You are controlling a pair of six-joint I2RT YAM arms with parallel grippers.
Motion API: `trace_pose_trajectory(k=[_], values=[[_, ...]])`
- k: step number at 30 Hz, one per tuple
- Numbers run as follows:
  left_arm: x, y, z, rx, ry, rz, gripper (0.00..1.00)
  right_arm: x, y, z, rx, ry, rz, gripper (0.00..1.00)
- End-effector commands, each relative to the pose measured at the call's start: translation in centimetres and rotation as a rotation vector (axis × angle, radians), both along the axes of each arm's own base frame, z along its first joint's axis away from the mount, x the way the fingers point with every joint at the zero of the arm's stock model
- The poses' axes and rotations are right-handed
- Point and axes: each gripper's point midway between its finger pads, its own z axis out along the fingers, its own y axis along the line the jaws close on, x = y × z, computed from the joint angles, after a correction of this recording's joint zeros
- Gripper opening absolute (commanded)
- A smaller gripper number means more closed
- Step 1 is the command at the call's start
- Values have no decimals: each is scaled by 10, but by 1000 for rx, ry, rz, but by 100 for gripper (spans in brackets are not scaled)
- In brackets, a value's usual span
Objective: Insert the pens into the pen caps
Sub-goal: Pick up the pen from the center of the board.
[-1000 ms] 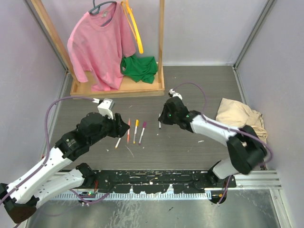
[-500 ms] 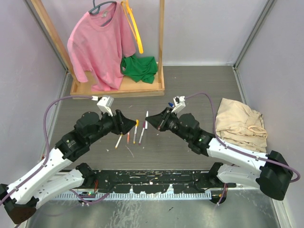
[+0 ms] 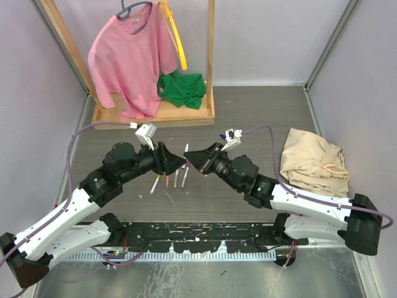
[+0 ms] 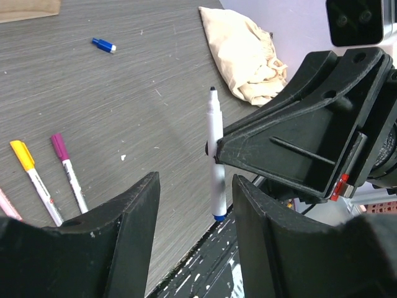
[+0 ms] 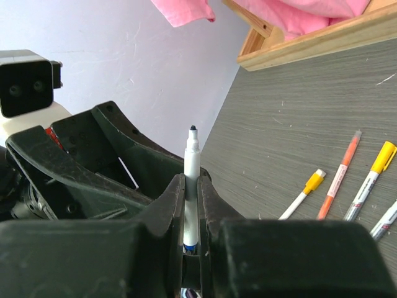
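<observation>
My left gripper grabs the upright white pen, by its body near the blue end [image 3: 185, 161] [image 4: 218, 191] next, leaving the pen's tip free to insert into the cap.
My right gripper [image 5: 191, 186] is shut on a white pen with a blue end [image 5: 191, 162], holding it upright above the table; it shows in the top view as pen [image 3: 185, 152] in the right gripper [image 3: 191, 158]. My left gripper [image 4: 195, 181] is open and faces it tip to tip. The blue pen [image 4: 215, 167] stands just in front of the gap between its fingers, untouched. A blue cap [image 4: 103, 45] lies alone on the table, far from both, cap [image 3: 222, 136]. Several other pens [image 3: 171, 180] lie side by side below the grippers, among them a yellow one [image 4: 34, 180] and a magenta one [image 4: 68, 180].
A crumpled beige cloth [image 3: 313, 160] lies at the right. At the back left stands a wooden rack [image 3: 155, 115] with a pink shirt [image 3: 130, 56] and a green cloth [image 3: 182, 89]. A paint-flecked black rail [image 3: 198, 234] runs along the near edge.
My right arm has swung left and lifted the blue pen toward the left gripper. The left gripper has moved right to meet it. The pens on the table have not moved.
</observation>
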Motion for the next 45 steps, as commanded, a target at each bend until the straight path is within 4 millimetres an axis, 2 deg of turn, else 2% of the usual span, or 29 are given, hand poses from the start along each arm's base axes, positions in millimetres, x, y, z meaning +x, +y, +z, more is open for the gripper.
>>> trace_pose_trajectory(k=[1, 6, 10, 15, 21, 28, 32, 34, 40, 43, 45], values=[[-2, -7, 35, -93, -71, -38, 51, 6, -1, 44, 109, -57, -41, 0], [-2, -8, 29, -85, -58, -38, 49, 3, 3, 54, 124, -68, -18, 0], [0, -9, 29, -92, -53, -37, 43, -1, 12, 58, 115, -84, 26, 0], [4, -10, 33, -103, -60, -24, 35, -7, 26, 54, 98, -102, 85, 0], [8, -7, 39, -105, -77, 6, 32, -15, 33, 47, 53, -129, 117, 0], [13, -3, 39, -95, -85, 42, 19, -18, 31, 42, 15, -155, 115, 0], [14, -2, 36, -79, -82, 49, 6, -20, 28, 38, -21, -166, 117, 0], [15, -1, 34, -68, -80, 51, 0, -21, 27, 38, -37, -176, 117, 4], [17, 5, 18, 7, -63, 69, 0, -12, 6, 54, -104, -207, 31, 34], [19, 16, 7, 74, -53, 107, 0, 2, -15, 47, -225, -180, -73, 39], [19, 25, 0, 117, -48, 132, 0, 17, -33, 30, -356, -134, -150, 39]])
